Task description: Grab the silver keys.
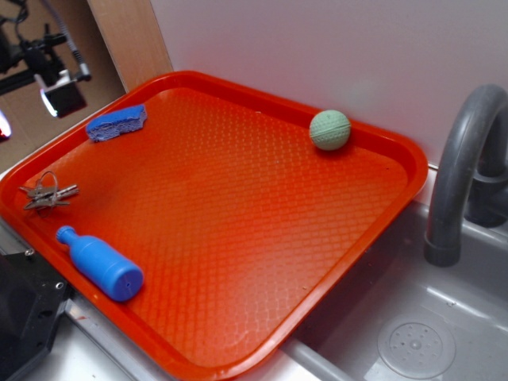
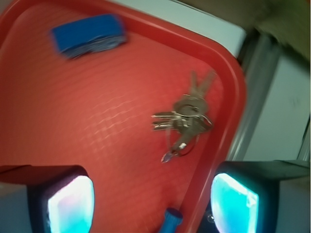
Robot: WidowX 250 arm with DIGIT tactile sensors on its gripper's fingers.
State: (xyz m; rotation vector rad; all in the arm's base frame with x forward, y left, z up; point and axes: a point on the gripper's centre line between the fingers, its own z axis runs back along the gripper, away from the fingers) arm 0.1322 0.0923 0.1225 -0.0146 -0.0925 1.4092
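Observation:
My gripper grabs the keys by their thin metal ring (image 1: 51,177) next, to pick up the silver keys together.
The silver keys (image 1: 48,193) lie flat on the orange-red tray (image 1: 262,262) near its left rim. In the wrist view the keys (image 2: 184,116) sit ahead of my gripper (image 2: 153,201), above the gap and nearer the right finger. The gripper is open and empty, high above the tray; its two pads (image 2: 70,206) glow cyan at the bottom corners. In the exterior view the gripper (image 1: 59,87) hangs at the upper left, beyond the tray's rim.
A blue bottle (image 1: 99,263) lies just in front of the keys; its cap (image 2: 170,219) shows between my fingers. A blue sponge (image 1: 117,122) (image 2: 87,34) lies at the tray's far left corner. A green ball (image 1: 329,129) sits at the back. A grey faucet (image 1: 464,175) and sink (image 1: 413,333) stand to the right.

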